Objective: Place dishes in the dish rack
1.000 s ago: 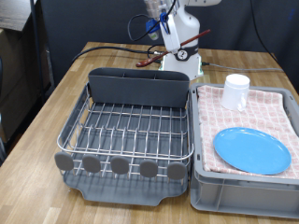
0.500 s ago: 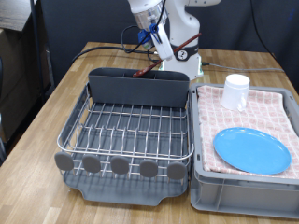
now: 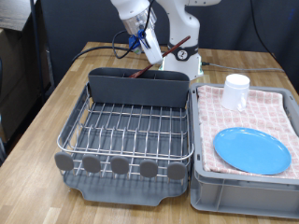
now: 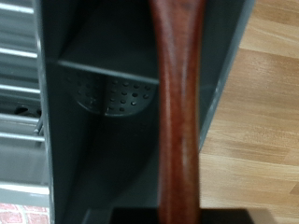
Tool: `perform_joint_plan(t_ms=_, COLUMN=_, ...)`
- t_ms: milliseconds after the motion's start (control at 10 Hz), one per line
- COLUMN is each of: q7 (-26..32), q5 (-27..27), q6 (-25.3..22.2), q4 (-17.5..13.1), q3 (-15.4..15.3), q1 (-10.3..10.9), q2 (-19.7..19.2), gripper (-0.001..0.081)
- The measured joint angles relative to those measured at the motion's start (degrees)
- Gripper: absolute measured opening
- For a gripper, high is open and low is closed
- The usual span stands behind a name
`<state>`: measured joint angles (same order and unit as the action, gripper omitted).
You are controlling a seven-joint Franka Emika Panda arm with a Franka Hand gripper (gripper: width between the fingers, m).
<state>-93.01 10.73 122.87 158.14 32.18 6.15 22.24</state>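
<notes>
I should open my gripper now, because the lower end of the brown wooden spoon dips in at the dark grey caddy's rim [image 3: 117, 71].
My gripper [image 3: 147, 43] hangs above the back of the dish rack [image 3: 131, 126], shut on the brown wooden spoon [image 3: 174, 49]. The spoon is tilted, and its lower end dips to the tall dark grey caddy [image 3: 135, 86]. In the wrist view the spoon [image 4: 177, 103] runs down the middle over the caddy's inside [image 4: 103, 93], which has a perforated floor; the fingers are not clear there. The light-blue plate [image 3: 250, 149] and the white mug [image 3: 236, 91] sit on the pink checked cloth in the crate.
The grey crate [image 3: 243, 191] lined with pink checked cloth [image 3: 271, 112] stands against the rack on the exterior view's right. Round grey discs [image 3: 120, 165] line the rack's front edge. Cables and the robot base [image 3: 187, 61] lie behind the caddy on the wooden table [image 3: 56, 103].
My gripper has moved to the exterior view's left with the spoon. The spoon's lower end has come down from above the caddy into its top.
</notes>
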Motion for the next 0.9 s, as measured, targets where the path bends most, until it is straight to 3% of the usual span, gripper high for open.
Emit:
perform_joint_plan(t_ms=100, q7=0.44, q5=0.08, q6=0.78, q4=-0.07, q3=0.53, q1=0.00, q2=-0.52, gripper=0.0087)
perform_joint_plan(t_ms=300, q7=0.78, q5=-0.46, q6=4.36, q4=0.05, q3=0.79, q1=-0.03, q2=-1.13, gripper=0.0352)
perform_joint_plan(t_ms=400, q7=-0.53, q5=-2.34, q6=6.35, q4=0.18, q3=-0.02, q1=-0.38, q2=-1.23, gripper=0.0352)
perform_joint_plan(t_ms=500, q7=-4.82, q5=-7.16, q6=9.00, q4=0.46, q3=-2.45, q1=-1.54, q2=-1.21, gripper=0.0548)
perform_joint_plan(t_ms=600, q7=-11.06, q5=-12.78, q6=12.61, q4=0.95, q3=-6.22, q1=-3.14, q2=-1.16, gripper=0.0548)
perform_joint_plan(t_ms=700, q7=-17.07, q5=-17.31, q6=15.13, q4=1.33, q3=-10.08, q1=-4.38, q2=-0.96, gripper=0.0731)
perform_joint_plan(t_ms=800, q7=-22.22, q5=-20.29, q6=16.21, q4=1.34, q3=-13.37, q1=-4.97, q2=-0.47, gripper=0.0731)
perform_joint_plan(t_ms=900, q7=-26.58, q5=-22.10, q6=16.34, q4=1.27, q3=-16.20, q1=-5.24, q2=0.34, gripper=0.0790)
